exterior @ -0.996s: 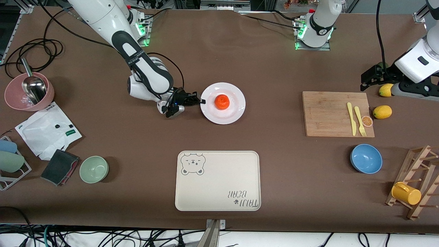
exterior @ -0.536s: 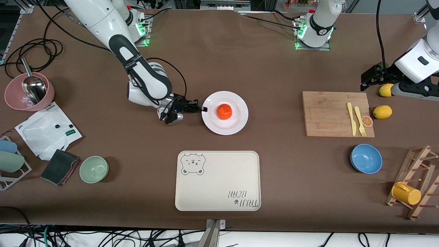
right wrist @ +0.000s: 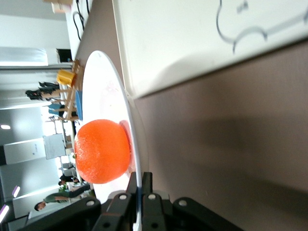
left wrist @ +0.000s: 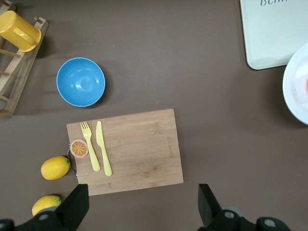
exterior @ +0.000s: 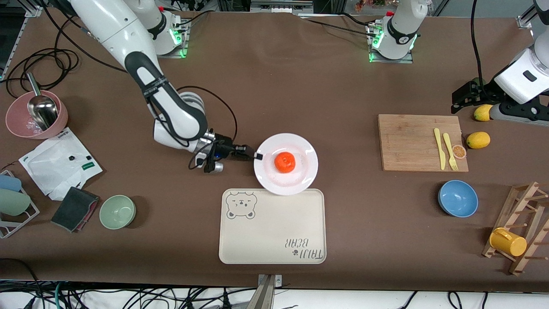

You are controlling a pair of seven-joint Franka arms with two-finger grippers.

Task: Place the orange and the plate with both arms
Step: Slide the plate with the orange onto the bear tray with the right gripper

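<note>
Most of the white plate hangs past the tray's edge nearest the robot, so the robot's right gripper needs to keep holding the plate and move it about 16 cm outward, over the tray, and about 5 cm down before letting go.
The orange sits in the middle of the white plate. My right gripper is shut on the plate's rim at the side toward the right arm's end. The plate's near edge overlaps the far edge of the cream bear tray. In the right wrist view the fingers pinch the thin rim of the plate, with the orange just past them. My left gripper waits open and empty over the table by the cutting board; it also shows in the left wrist view.
A wooden cutting board with a yellow knife and fork and a small orange slice lies toward the left arm's end. Two lemons lie beside it, and a blue bowl is nearer. A green bowl and a pink bowl are toward the right arm's end.
My right gripper has brought the plate and orange toward the front camera, from mid-table to the tray's far edge. The left arm has not moved.
</note>
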